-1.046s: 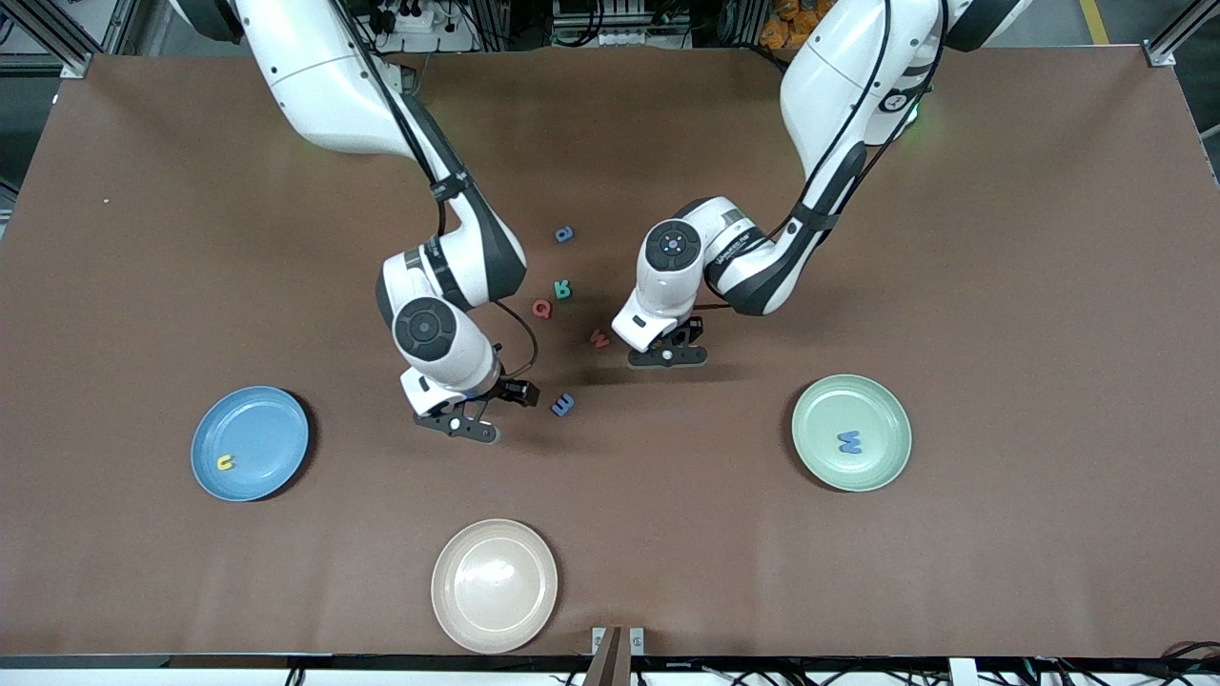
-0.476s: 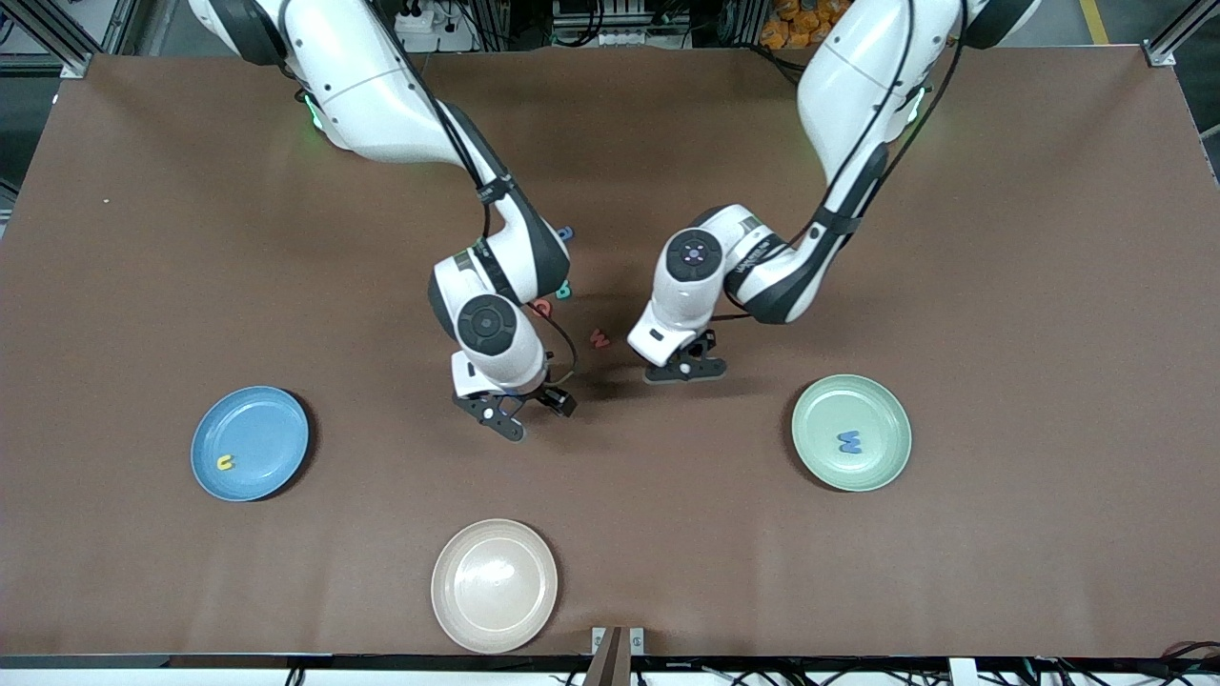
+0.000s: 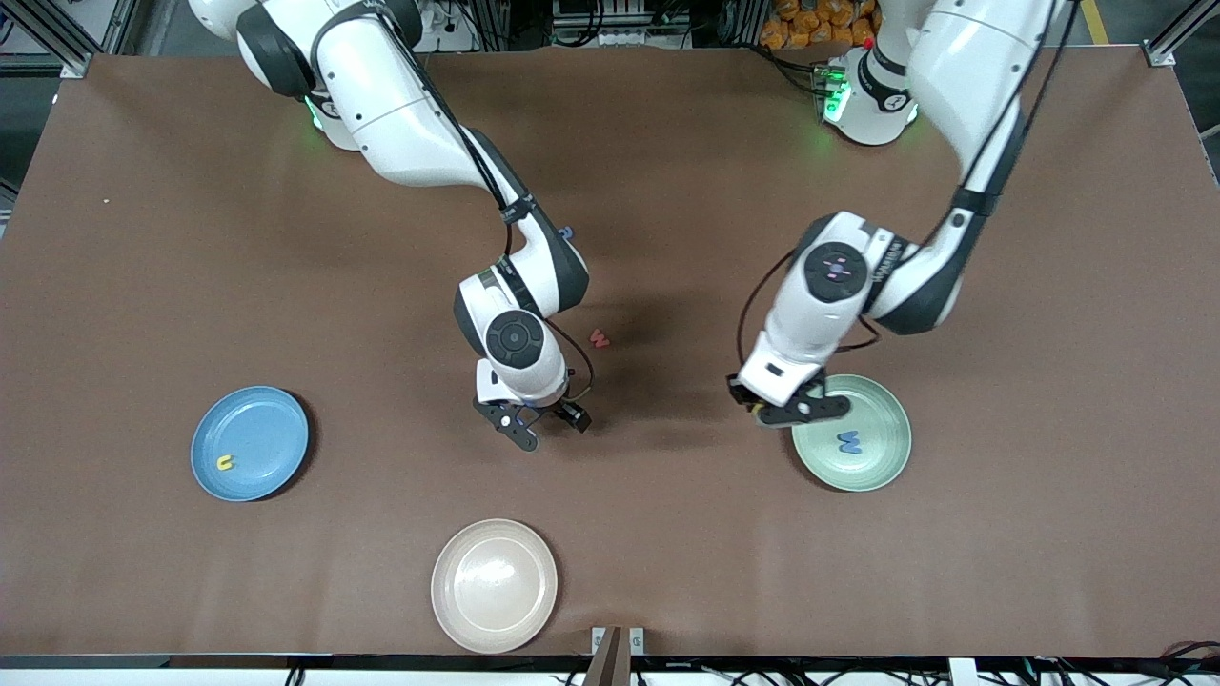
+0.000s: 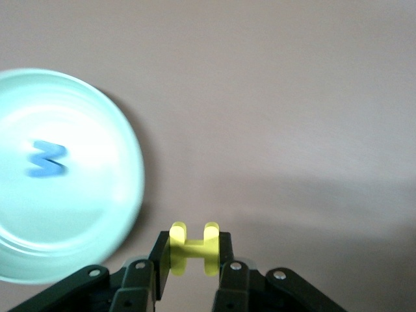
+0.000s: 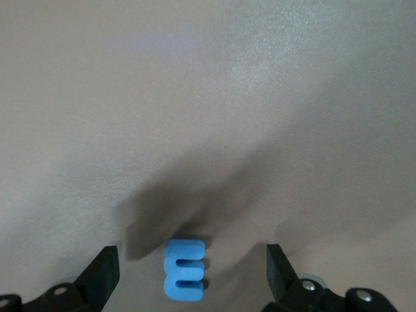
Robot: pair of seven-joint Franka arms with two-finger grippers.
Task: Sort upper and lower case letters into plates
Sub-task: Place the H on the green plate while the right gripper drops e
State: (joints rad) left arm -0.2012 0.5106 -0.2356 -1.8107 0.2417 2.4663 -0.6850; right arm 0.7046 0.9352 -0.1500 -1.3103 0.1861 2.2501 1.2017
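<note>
The blue m-shaped letter is lower case and should be sorted into the sky blue plate (image 3: 259, 419), so my right gripper will next grab the letter by its arched top and the ends of its legs.
My left gripper (image 3: 764, 410) is shut on a yellow letter H (image 4: 194, 247) and hangs over the rim of the mint green plate (image 3: 879, 412) on the side toward the table's middle. A blue W (image 3: 848, 440) lies in that plate. My right gripper (image 3: 532, 425) stands open low over the table's middle. A blue m-shaped letter (image 5: 185, 272) lies flat on the table between its fingers. The sky blue plate (image 3: 259, 419) holds a yellow u (image 3: 225, 462). A red w (image 3: 599, 337) lies on the table between the arms. A blue letter (image 3: 568, 232) peeks out past the right arm.
A cream-beige plate (image 3: 495, 548) sits near the table's front edge, nearer to the camera than the right gripper. The right arm's forearm covers the table just farther back than its gripper.
The left arm carried the yellow H from the table's middle to the mint plate's rim. The right gripper slid toward the middle, over the blue letter, and its arm now hides two letters.
</note>
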